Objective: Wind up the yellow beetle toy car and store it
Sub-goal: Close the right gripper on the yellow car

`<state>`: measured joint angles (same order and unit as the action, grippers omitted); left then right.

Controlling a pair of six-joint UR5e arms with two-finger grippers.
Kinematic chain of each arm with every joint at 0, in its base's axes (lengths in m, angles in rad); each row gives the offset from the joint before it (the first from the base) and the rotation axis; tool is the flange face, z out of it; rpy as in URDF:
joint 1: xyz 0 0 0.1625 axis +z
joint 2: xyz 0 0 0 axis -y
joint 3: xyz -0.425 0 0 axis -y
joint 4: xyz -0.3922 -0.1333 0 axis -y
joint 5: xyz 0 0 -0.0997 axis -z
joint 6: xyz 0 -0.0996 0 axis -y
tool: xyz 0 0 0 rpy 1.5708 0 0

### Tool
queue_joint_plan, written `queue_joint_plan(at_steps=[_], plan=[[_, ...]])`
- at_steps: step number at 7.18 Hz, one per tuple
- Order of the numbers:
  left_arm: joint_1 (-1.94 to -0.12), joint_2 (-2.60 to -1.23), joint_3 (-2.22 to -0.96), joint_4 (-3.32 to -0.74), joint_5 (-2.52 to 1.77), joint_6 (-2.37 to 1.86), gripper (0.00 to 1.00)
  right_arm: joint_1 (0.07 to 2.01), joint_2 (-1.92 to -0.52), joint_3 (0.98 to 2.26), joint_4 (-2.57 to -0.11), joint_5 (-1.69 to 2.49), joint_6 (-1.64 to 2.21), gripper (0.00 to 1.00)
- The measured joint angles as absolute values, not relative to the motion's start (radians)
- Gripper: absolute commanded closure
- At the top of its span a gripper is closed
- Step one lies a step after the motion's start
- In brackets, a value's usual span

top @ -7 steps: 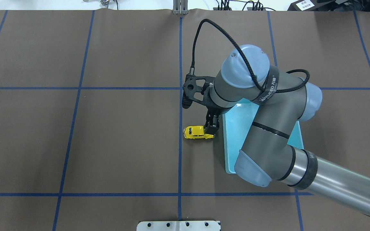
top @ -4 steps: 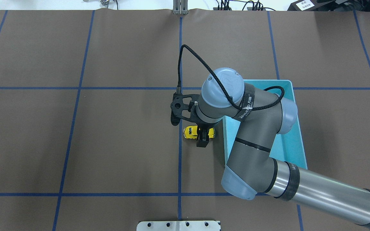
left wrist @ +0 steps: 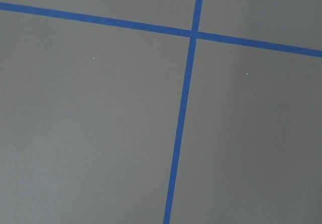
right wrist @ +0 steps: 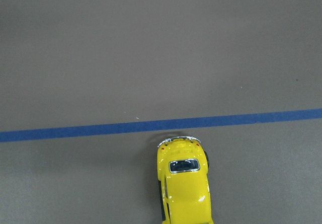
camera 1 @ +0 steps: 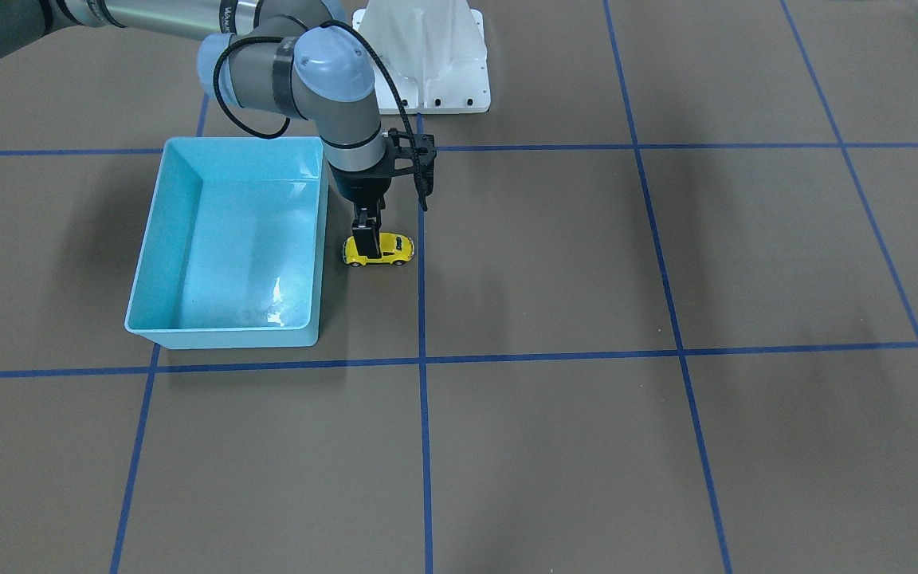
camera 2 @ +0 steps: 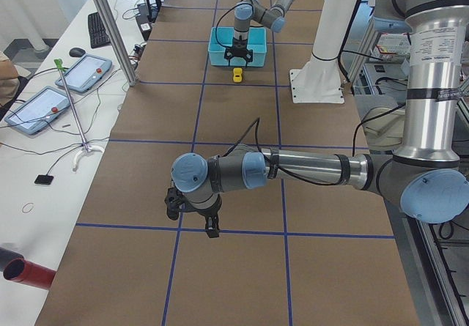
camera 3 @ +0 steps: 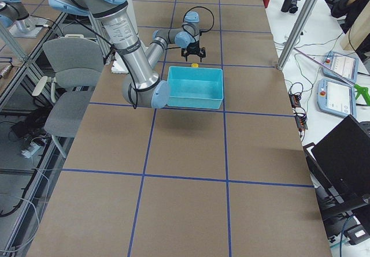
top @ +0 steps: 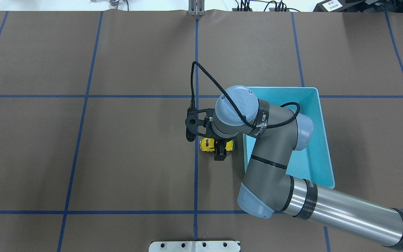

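Note:
My right gripper's fingers end above the car's lower side [camera 1: 379, 262] and its wheels, so it is too early to close on the toy car. Lowering comes first.
The yellow beetle toy car [top: 206, 144] stands on its wheels on the brown table, just left of the light blue bin [top: 322, 140] and close to the centre tape line. My right gripper [top: 219, 148] points straight down over the car's middle. It looks open, with one black finger [top: 219, 156] beside the car's near side and the other hidden under the wrist. From the front the car [camera 1: 392, 249] shows partly behind that finger [camera 1: 365, 237]. The right wrist view holds the car [right wrist: 183, 189] at its bottom edge. My left gripper [camera 2: 210, 227] hovers high over the table far away; I cannot tell its state.
The bin [camera 1: 228, 239] is open-topped with nothing in it, and its wall is a few centimetres from the car. Blue tape lines [top: 196, 70] grid the mat. A white arm base [camera 1: 427, 64] stands behind. Tablets and cables lie on the side bench [camera 2: 66, 84].
My right arm swung in and came down: the gripper went from the car's bin-side end to its middle, then sank lower. The car has not moved.

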<state>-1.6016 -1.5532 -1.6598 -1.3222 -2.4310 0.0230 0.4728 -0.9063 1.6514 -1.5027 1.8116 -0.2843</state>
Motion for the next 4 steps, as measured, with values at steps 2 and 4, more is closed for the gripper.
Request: queue_joint_plan(at_steps=[2, 4], plan=[[-1.601, -1.56, -1.661, -1.323, -2.431, 0.022, 0.0, 0.472, -0.907, 1.605, -1.451, 1.803, -0.293, 0.0], [-1.6, -1.572, -1.66, -1.323, -2.431, 0.027, 0.0, 0.468, -0.912, 1.583, -1.423, 1.801, -0.29, 0.03]])
